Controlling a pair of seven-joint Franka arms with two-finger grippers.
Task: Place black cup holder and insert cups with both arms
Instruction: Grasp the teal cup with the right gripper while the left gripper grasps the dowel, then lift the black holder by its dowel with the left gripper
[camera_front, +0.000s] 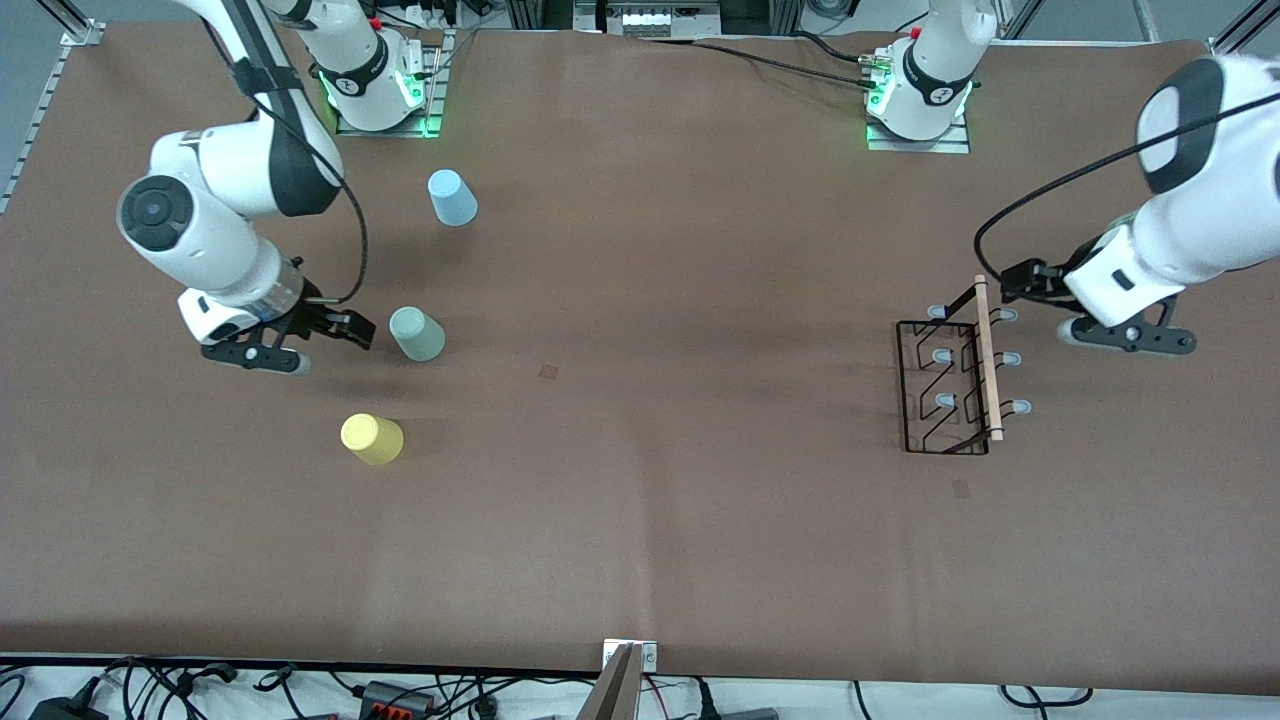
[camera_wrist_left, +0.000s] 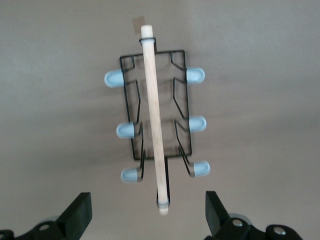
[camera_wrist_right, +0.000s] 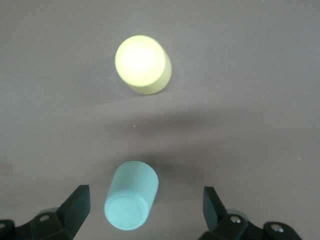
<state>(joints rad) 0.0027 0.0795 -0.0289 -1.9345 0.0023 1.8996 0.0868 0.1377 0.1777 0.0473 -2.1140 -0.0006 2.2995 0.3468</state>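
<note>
The cup holder has wire pegs that stick out along both sides, so my left gripper will next grab it by its wooden rod on top (camera_front: 988, 360) (camera_wrist_left: 155, 120).
The black cup holder (camera_front: 940, 385) stands on the table at the left arm's end, its wooden rod handle (camera_front: 988, 360) on top. In the left wrist view I look down on the cup holder (camera_wrist_left: 129, 95) and its rod (camera_wrist_left: 154, 115). My left gripper (camera_front: 1128, 340) (camera_wrist_left: 147, 207) hangs open, empty, over the table just off one end of the rod. At the right arm's end stand three cups: light blue (camera_front: 452, 197), mint green (camera_front: 417, 333) (camera_wrist_right: 131, 195) and yellow (camera_front: 372, 438) (camera_wrist_right: 143, 65). My right gripper (camera_front: 255, 357) (camera_wrist_right: 145, 200) is open beside the mint cup, holding nothing.
The two arm bases (camera_front: 380, 85) (camera_front: 920, 100) stand on the table's edge farthest from the front camera. Small tape marks (camera_front: 548, 371) (camera_front: 960, 488) lie on the brown table cover. Cables (camera_front: 400, 695) run along the nearest edge.
</note>
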